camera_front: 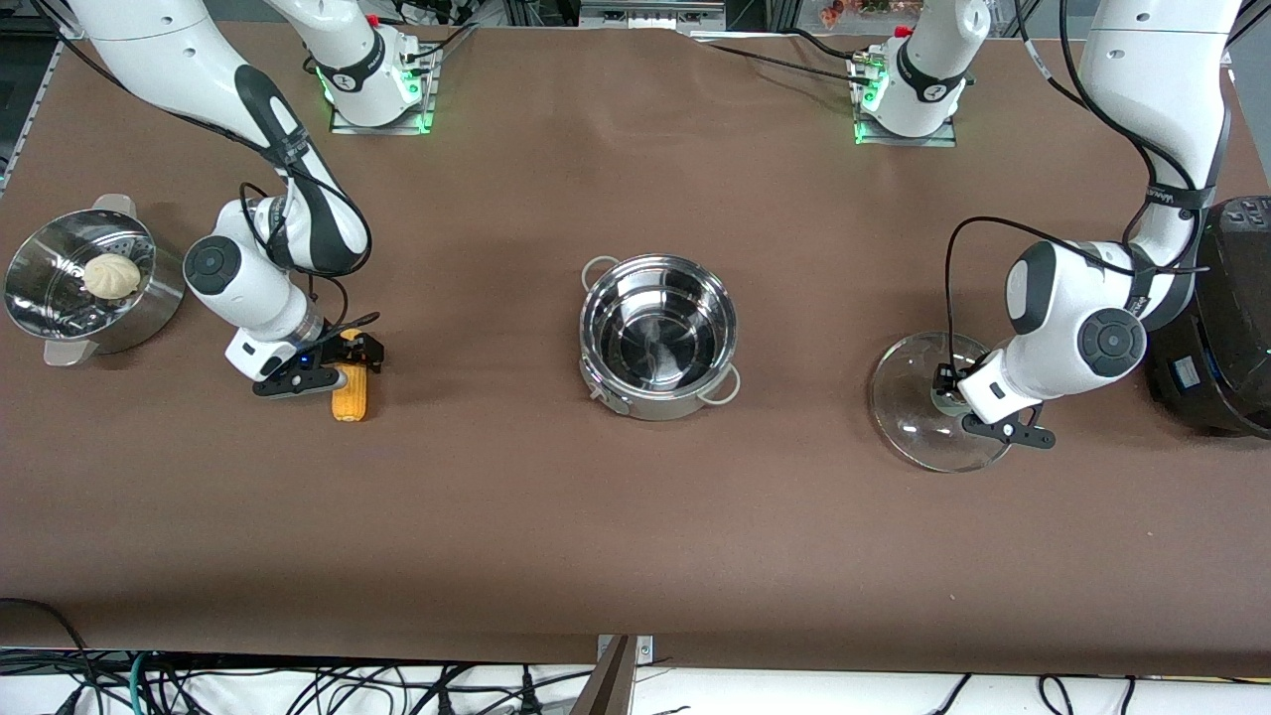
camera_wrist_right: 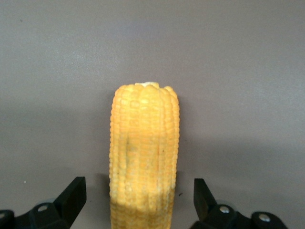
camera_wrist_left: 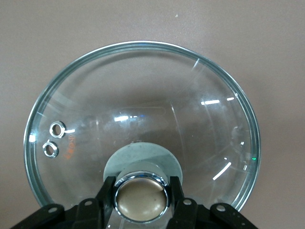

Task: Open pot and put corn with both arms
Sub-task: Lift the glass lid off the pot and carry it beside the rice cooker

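My right gripper's fingers are low on either side of the corn, so it is time to close on the corn now.
The steel pot (camera_front: 658, 336) stands open and empty at the table's middle. Its glass lid (camera_front: 909, 397) lies on the table toward the left arm's end, and fills the left wrist view (camera_wrist_left: 143, 105). My left gripper (camera_front: 951, 399) (camera_wrist_left: 142, 185) is shut on the lid's tan knob (camera_wrist_left: 142, 199), one finger on each side. The yellow corn (camera_front: 351, 394) lies on the table toward the right arm's end. My right gripper (camera_front: 348, 362) (camera_wrist_right: 138, 186) is open and low over it. Its fingers straddle the cob (camera_wrist_right: 144, 143) with a gap on each side.
A perforated steel steamer (camera_front: 60, 308) with a white bun (camera_front: 111, 275) stands at the right arm's end of the table. A large black cooker (camera_front: 1226, 318) stands at the left arm's end, close beside the left arm's wrist.
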Motion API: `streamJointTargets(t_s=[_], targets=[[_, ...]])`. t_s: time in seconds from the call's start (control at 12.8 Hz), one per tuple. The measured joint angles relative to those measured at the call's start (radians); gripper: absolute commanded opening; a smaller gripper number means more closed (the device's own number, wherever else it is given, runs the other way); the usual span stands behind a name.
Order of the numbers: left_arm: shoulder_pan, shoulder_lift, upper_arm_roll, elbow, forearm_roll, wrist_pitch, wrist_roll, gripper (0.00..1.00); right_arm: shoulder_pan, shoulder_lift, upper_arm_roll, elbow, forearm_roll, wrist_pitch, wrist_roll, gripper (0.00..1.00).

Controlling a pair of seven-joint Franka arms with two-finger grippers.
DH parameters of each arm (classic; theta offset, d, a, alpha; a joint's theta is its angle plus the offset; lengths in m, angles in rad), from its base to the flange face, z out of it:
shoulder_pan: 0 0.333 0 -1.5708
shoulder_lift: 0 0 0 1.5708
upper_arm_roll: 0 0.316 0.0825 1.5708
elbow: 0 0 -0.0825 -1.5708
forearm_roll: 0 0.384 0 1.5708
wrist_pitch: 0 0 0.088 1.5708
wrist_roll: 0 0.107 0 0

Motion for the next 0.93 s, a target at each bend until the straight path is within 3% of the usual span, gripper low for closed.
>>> streamJointTargets(t_s=[0.08, 0.16, 0.23, 0.31, 0.47, 0.7, 0.93], targets=[[0.000, 0.006, 0.000, -0.001, 0.016, 0.012, 0.000, 0.08, 0.000, -0.002, 0.000, -0.003, 0.000, 0.000, 0.000, 0.99], [0.000, 0.013, -0.001, -0.001, 0.023, 0.019, 0.000, 0.11, 0.000, -0.003, 0.000, -0.004, 0.000, 0.000, 0.000, 0.89], [0.000, 0.018, -0.001, -0.001, 0.026, 0.023, 0.000, 0.21, 0.000, -0.005, 0.000, -0.005, 0.000, 0.001, 0.000, 0.76], [0.002, 0.023, -0.001, -0.001, 0.026, 0.025, 0.000, 0.47, 0.000, -0.006, 0.000, -0.006, 0.000, 0.001, -0.001, 0.66], [0.010, 0.030, -0.002, -0.001, 0.026, 0.027, 0.001, 1.00, 0.000, -0.008, 0.000, -0.006, 0.000, 0.001, -0.001, 0.61], [0.017, 0.030, -0.004, 0.002, 0.027, 0.028, 0.006, 1.00, 0.000, -0.008, 0.000, -0.006, 0.000, 0.002, -0.002, 0.61], [0.017, 0.025, -0.005, 0.013, 0.027, 0.028, 0.007, 1.00, 0.000, -0.007, 0.000, -0.008, 0.000, 0.025, -0.002, 0.40]])
